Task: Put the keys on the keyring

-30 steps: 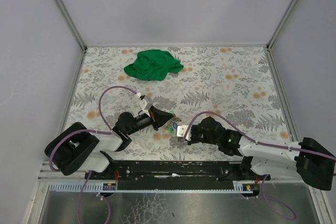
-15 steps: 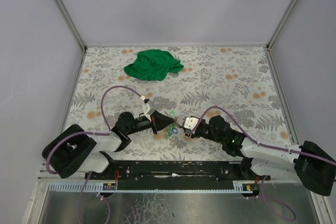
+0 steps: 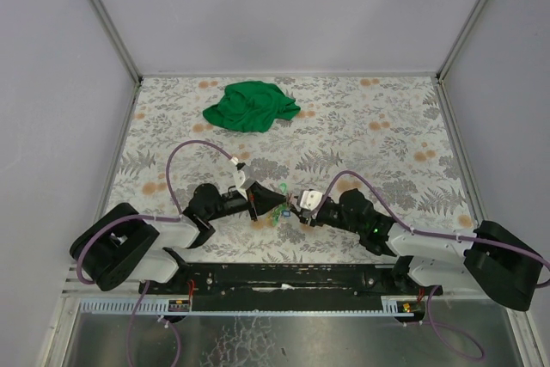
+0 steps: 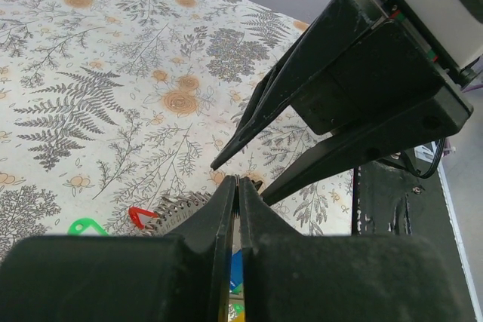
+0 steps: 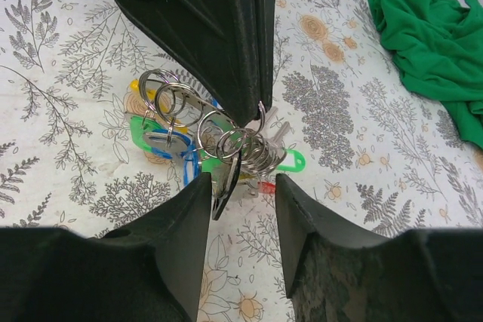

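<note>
My right gripper should close and would hold the dark key's lower end (image 5: 221,206), which reaches in past both fingers.
The keys (image 5: 177,137) hang and lie in a bunch with green, blue, yellow and red heads, threaded on small rings. My left gripper (image 4: 238,183) is shut on the thin metal keyring (image 5: 260,117), which shows at its black fingertips (image 5: 253,103). A dark key (image 5: 226,179) dangles from the ring cluster. My right gripper (image 5: 241,205) stands open just in front of the bunch, with the dark key close to its left finger and nothing clamped. From above, the left gripper (image 3: 277,198) and the right gripper (image 3: 298,204) meet tip to tip over the keys (image 3: 277,211).
A crumpled green cloth (image 3: 251,106) lies at the back of the floral table (image 3: 387,143), also at the top right of the right wrist view (image 5: 430,28). A black rail (image 3: 284,274) runs along the near edge by the arm bases.
My right gripper has opened and let go of the key it pinched, shifting slightly away from the near edge. The left gripper stayed shut and moved a little toward the near edge with the bunch.
</note>
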Tool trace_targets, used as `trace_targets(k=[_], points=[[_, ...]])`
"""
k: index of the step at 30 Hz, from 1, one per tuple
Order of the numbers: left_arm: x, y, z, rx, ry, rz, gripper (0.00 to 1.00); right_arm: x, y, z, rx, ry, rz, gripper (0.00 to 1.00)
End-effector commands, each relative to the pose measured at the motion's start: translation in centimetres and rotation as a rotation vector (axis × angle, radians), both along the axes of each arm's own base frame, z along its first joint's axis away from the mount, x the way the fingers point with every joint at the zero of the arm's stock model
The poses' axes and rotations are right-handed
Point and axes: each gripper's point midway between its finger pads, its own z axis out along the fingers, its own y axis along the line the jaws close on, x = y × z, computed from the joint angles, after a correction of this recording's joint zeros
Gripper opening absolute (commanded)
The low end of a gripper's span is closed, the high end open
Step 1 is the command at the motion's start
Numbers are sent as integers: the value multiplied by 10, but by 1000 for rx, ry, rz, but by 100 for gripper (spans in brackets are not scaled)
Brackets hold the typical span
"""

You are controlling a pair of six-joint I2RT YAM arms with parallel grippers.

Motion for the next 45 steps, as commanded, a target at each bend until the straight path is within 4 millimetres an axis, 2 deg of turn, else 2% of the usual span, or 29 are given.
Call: trace_targets(k=[1, 5, 8, 10, 13, 14, 19, 23, 25, 29, 35, 39, 45], points=[[-2, -4, 29, -82, -93, -24, 0, 4, 8, 19, 92, -22, 8, 45], [-3, -4, 31, -95, -93, -28, 0, 2, 13, 18, 96, -10, 28, 41], [-3, -4, 32, -103, -93, -29, 0, 3, 15, 17, 96, -5, 35, 33], [-4, -3, 34, -114, -94, -23, 0, 2, 16, 15, 90, 4, 38, 24], [2, -1, 36, -130, -85, 15, 0, 2, 15, 8, 59, 25, 38, 5], [4, 1, 37, -140, -77, 35, 0, 1, 15, 5, 48, 33, 41, 1], [22, 10, 45, -226, -27, 165, 0, -4, 19, -5, 13, 62, 72, 0], [22, 10, 41, -232, -3, 175, 0, 4, 15, -9, -44, 44, 26, 0], [19, 10, 37, -216, -8, 169, 0, 11, 7, -4, -62, 13, -17, 0], [14, 8, 20, -115, -7, 124, 12, 20, -5, 18, -118, -83, -49, 0], [12, 10, 12, -14, -38, 59, 21, 27, -7, 44, -190, -165, -33, 0], [8, 2, 6, 34, -38, -18, 27, 25, -2, 51, -213, -187, 15, 0], [13, -4, 5, 41, -8, -57, 31, 21, -1, 49, -253, -206, 65, 0]])
